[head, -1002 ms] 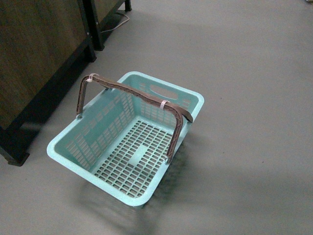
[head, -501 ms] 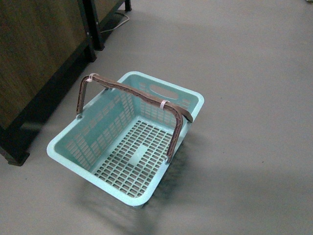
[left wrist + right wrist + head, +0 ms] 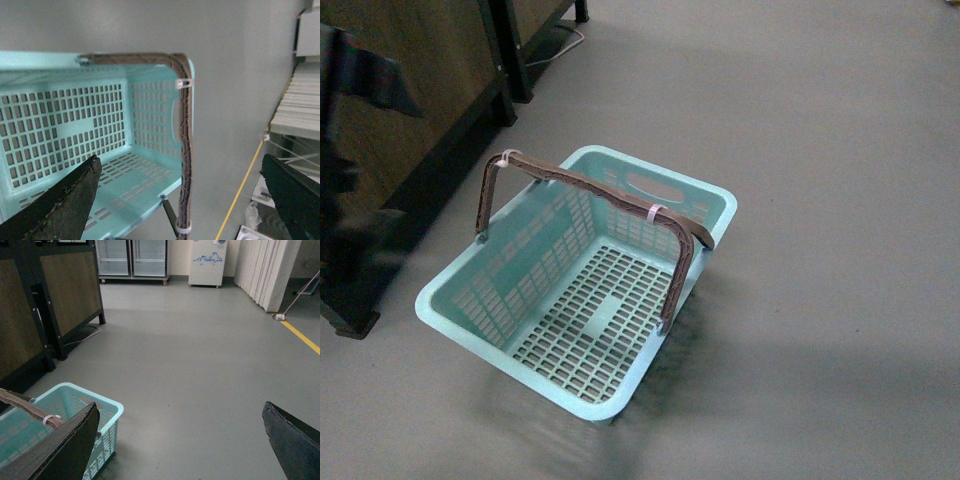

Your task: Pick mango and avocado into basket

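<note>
Next, my left gripper takes hold of the basket by its brown handle (image 3: 185, 125) to carry it along for collecting the mango and avocado.
The light teal basket (image 3: 520, 265) stands on the grey floor in the middle of the front view, with nothing in it. Its brown handles (image 3: 590, 187) are raised and carry white zip ties. The mango and the avocado are out of view in every frame. My left gripper (image 3: 180, 200) is open beside the basket (image 3: 60, 120), with the handle (image 3: 185, 130) showing between its fingers (image 3: 60, 205). My right gripper (image 3: 180, 440) is open over bare floor, with the basket (image 3: 107, 440) off to one side of it.
A dark blurred part of my left arm (image 3: 355, 170) shows at the front view's left edge. Wooden cabinets on black frames (image 3: 410, 90) stand left of the basket. Glass-door fridges (image 3: 132, 257), a white appliance (image 3: 207, 262) and a yellow floor line (image 3: 300, 337) lie farther off.
A dark blurred part of my left arm has come into the front view at the left edge. The basket has not moved.
</note>
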Robot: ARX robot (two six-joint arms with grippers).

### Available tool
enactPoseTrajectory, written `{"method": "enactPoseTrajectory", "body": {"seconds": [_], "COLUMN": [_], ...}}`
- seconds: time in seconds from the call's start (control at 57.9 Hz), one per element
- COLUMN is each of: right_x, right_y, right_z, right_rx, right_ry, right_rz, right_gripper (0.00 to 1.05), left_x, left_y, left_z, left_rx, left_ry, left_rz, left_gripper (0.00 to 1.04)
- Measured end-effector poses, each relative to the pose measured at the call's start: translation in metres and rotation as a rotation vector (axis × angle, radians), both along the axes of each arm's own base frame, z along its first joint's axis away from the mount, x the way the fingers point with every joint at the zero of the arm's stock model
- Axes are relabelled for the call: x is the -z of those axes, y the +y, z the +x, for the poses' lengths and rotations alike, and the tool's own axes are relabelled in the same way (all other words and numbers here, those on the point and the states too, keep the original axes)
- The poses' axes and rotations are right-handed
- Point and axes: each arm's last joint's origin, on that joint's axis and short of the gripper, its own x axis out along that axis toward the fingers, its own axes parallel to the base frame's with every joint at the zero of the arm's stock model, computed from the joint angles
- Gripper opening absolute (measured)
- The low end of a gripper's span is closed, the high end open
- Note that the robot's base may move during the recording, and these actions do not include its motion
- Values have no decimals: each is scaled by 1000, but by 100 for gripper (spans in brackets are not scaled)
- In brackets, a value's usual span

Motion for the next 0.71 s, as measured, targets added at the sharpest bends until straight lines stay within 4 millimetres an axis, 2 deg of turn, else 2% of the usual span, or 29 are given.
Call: {"method": "enactPoseTrajectory", "body": {"seconds": [0.104,0.276,0.449,0.536,0.57,0.709], "right_x": [0,0,0,0,0,0], "right_y": [0,0,0,0,0,0], "right_z": [0,0,0,0,0,0], "right_rx": [0,0,0,0,0,0], "right_ry": [0,0,0,0,0,0], "right_rz": [0,0,0,0,0,0], "right_gripper": [97,97,97,97,97,97], "left_x": [17,34,48,53,54,57], "left_y": [-23,-55,-80,-89,-92,-101], "left_z": [33,76,111,123,127,139], "left_rx": [34,76,104,113,116,127], "left_ry": [42,63,84,87,85,88], "left_rz": [-24,-47,-63,-64,-66,-69], "left_gripper": [97,97,97,97,95,73]}}
